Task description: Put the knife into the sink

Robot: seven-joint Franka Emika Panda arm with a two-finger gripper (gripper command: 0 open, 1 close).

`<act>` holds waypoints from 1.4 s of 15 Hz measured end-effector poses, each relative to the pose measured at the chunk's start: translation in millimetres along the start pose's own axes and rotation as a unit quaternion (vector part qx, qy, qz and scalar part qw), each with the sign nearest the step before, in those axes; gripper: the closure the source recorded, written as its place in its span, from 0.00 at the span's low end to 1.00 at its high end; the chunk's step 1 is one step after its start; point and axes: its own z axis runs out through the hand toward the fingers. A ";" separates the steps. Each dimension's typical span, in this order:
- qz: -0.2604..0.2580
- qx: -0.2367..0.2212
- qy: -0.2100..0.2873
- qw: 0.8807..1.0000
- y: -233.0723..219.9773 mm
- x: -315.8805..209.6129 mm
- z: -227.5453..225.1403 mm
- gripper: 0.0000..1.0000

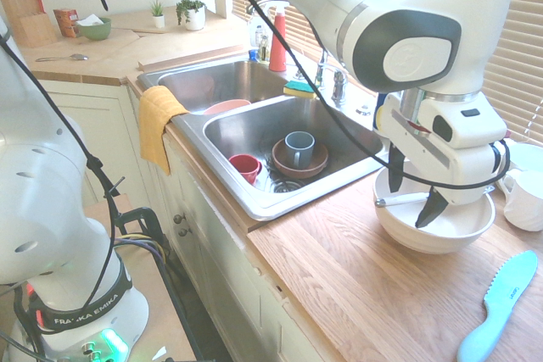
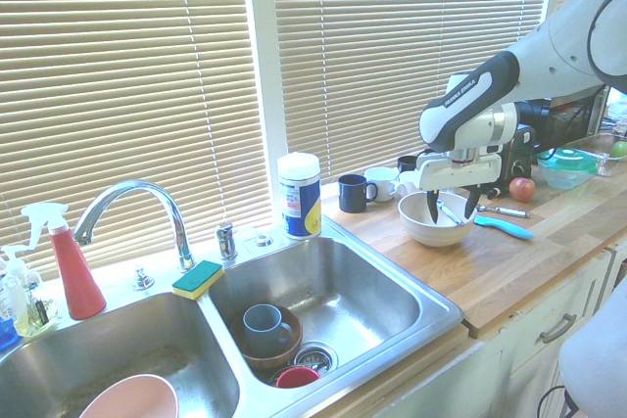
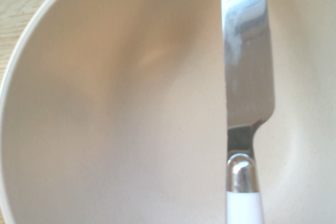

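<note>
The gripper's fingers reach down inside the white bowl (image 2: 431,230) on either side of the knife (image 2: 451,212), so they would hold the knife if they closed now.
The knife (image 1: 400,201) lies in a white bowl (image 1: 441,228) on the wooden counter to the right of the sink (image 1: 254,203), its pale handle poking over the bowl's near rim. My gripper (image 1: 413,190) hangs low over the bowl, open, with one dark finger on each side of the knife and neither visibly touching it. From the other side, the gripper (image 2: 452,208) dips into the bowl (image 2: 431,230), right of the sink (image 2: 431,302). The wrist view shows the silver blade (image 3: 247,66) across the bowl's inside (image 3: 115,119).
A teal knife (image 1: 501,303) lies on the counter near the bowl. The sink's near basin holds a grey mug (image 1: 299,148) in a brown bowl and a red cup (image 1: 245,165). A yellow cloth (image 1: 157,120) hangs over the rim. White mugs (image 1: 526,197) stand behind the bowl.
</note>
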 end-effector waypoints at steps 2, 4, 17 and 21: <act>-0.004 0.001 0.000 1.000 -3.4 -3.2 0.6 1.00; -0.006 0.001 0.000 1.000 -4.4 -4.1 0.7 1.00; -0.007 -0.001 -0.002 1.000 -3.1 -5.8 2.9 1.00; -0.015 0.005 0.001 1.000 -8.9 -12.1 -5.6 1.00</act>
